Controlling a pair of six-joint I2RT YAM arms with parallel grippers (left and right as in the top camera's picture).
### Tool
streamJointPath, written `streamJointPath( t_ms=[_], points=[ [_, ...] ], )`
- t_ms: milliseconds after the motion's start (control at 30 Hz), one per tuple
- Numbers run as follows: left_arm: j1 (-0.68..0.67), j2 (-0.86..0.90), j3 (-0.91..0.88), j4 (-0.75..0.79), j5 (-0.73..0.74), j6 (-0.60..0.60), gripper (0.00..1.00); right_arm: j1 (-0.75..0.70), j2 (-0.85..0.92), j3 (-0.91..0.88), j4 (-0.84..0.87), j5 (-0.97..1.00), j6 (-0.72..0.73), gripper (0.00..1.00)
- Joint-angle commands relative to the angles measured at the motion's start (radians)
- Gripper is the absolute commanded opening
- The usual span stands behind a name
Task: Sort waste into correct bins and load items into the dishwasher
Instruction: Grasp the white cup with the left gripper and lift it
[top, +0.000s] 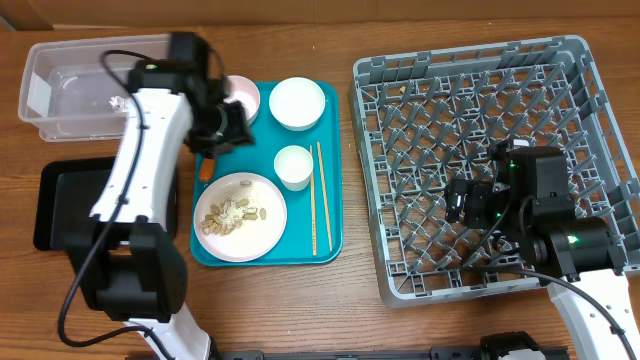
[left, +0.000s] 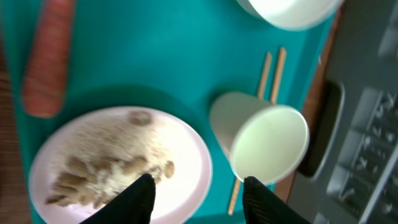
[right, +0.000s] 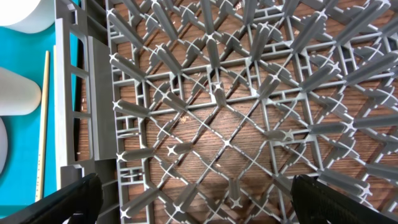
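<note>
My left gripper needs to hand over the small white cup to the right gripper, so next it should grab the cup by its rim (top: 280, 163) (left: 237, 147). That leaves the cup's body toward the cup's base free.
My left gripper (top: 225, 130) is open and empty above the teal tray's far left, next to the pink bowl (top: 243, 97). In the left wrist view its fingers (left: 198, 193) frame the plate (left: 118, 162) of tan shells and rice and the small white cup (left: 267, 140). The orange carrot (left: 46, 59) lies behind the left part of the plate. The white bowl (top: 297, 103) and two chopsticks (top: 318, 200) are on the tray. My right gripper (right: 196, 193) is open and empty over the grey dish rack (top: 490, 160). A small whitish wrapper is in view in the clear tub.
The teal tray (top: 265, 252) sits at centre. The clear tub (top: 70, 85) stands at the far left with the small whitish wrapper inside. The black tray (top: 60, 205) lies below it, partly under my left arm. The rack holds nothing.
</note>
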Motion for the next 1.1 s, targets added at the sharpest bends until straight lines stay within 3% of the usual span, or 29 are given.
streamJointPath(
  t_ms=[0,133,400,500,633,800,900,967,1067],
  points=[
    [-0.084,-0.023,0.012,-0.025,-0.037,0.023,0.52,-0.002,-0.003,0.028,-0.001,-0.005,0.001,1.0],
    [-0.167,-0.008,-0.02,0.006,-0.165,0.014,0.59,-0.002,-0.003,0.028,-0.014,-0.005,0.001,1.0],
    [-0.191,0.055,-0.091,0.114,-0.202,-0.056,0.55,-0.002,-0.003,0.028,-0.016,-0.005,0.001,1.0],
    [-0.192,0.092,-0.098,0.127,-0.199,-0.066,0.49,-0.002,-0.003,0.028,-0.016,-0.005,0.001,1.0],
    [-0.195,0.149,-0.098,0.147,-0.152,-0.076,0.04,-0.002,-0.003,0.028,-0.017,-0.005,0.001,1.0],
    [-0.187,0.121,-0.045,0.121,-0.139,-0.061,0.04,-0.002,-0.003,0.028,-0.016,-0.005,0.001,1.0],
    [-0.159,0.085,0.046,0.031,-0.125,-0.045,0.04,-0.002,-0.003,0.028,-0.008,-0.005,0.001,1.0],
    [-0.136,0.066,0.085,-0.002,0.029,0.031,0.04,-0.002,-0.003,0.028,0.032,-0.003,0.014,1.0],
    [-0.119,0.056,0.087,-0.012,0.397,0.164,0.04,-0.002,0.002,0.028,0.135,-0.013,0.081,1.0]
  ],
)
